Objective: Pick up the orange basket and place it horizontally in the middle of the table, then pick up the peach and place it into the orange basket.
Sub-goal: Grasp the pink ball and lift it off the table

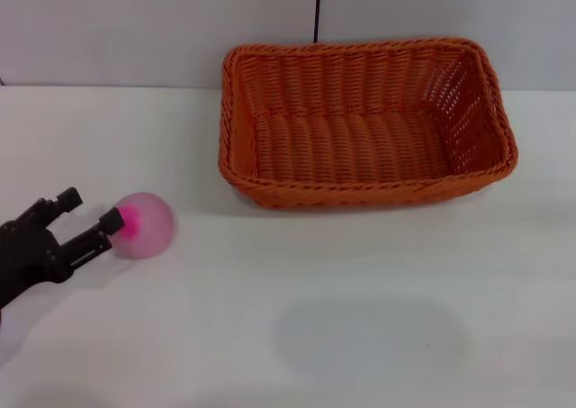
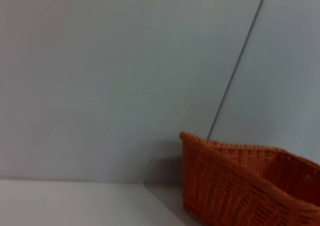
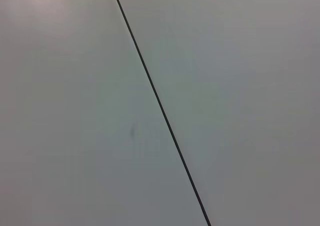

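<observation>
My left gripper's fingers are still short of the peach's middle, so it is too early to close. The left gripper should lower about 4 cm next, then close on the peach.
The orange basket stands upright on the white table, long side across, toward the back and right of centre. One of its corners also shows in the left wrist view. The pale pink peach rests on the table at the left, its magenta blotch facing my left gripper. That gripper is open and low over the table just left of the peach. Its nearer fingertip overlaps the peach's left edge, and the other fingertip stands clear of it. My right gripper is out of view.
A grey wall with a dark vertical seam runs behind the table, close to the basket's back rim. The right wrist view shows only this wall and seam. A faint shadow lies on the table's front middle.
</observation>
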### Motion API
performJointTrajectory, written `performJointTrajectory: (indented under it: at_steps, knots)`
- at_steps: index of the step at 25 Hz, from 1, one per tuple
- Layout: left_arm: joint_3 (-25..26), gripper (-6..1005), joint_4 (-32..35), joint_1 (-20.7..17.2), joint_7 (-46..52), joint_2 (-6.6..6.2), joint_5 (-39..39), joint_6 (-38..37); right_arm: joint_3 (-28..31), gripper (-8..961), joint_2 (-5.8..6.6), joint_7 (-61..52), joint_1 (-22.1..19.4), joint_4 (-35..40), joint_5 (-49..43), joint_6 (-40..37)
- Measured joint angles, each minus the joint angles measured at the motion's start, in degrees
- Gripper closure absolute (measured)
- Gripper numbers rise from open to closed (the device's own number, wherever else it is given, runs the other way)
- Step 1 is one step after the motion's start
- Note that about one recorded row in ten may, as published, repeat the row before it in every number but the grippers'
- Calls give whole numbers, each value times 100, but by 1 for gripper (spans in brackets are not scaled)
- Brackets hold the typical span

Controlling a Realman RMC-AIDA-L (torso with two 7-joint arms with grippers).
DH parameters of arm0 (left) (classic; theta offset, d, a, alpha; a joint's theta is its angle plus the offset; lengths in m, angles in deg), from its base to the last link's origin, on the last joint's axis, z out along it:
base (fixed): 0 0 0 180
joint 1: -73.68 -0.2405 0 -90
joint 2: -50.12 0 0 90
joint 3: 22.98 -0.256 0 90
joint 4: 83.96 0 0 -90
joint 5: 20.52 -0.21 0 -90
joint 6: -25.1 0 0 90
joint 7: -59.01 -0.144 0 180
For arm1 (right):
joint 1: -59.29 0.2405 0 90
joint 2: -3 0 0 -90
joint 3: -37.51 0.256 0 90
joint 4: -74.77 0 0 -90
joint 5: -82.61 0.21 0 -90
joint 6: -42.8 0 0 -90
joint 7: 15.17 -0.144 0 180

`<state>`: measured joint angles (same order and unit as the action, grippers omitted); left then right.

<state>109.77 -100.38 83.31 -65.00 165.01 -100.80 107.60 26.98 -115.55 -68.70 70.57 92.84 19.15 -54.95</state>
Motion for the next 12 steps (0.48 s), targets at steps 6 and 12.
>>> performJointTrajectory:
  at_steps: [6,12]
  knots:
    - [-3,182,-6,45,-48,151,-69,-278,5,530,-8,-2,10,-58,1,32]
    - [-4,183,-11,56,-71,182,-73,-305,8,530,-1,-2,-38,-103,2,33]
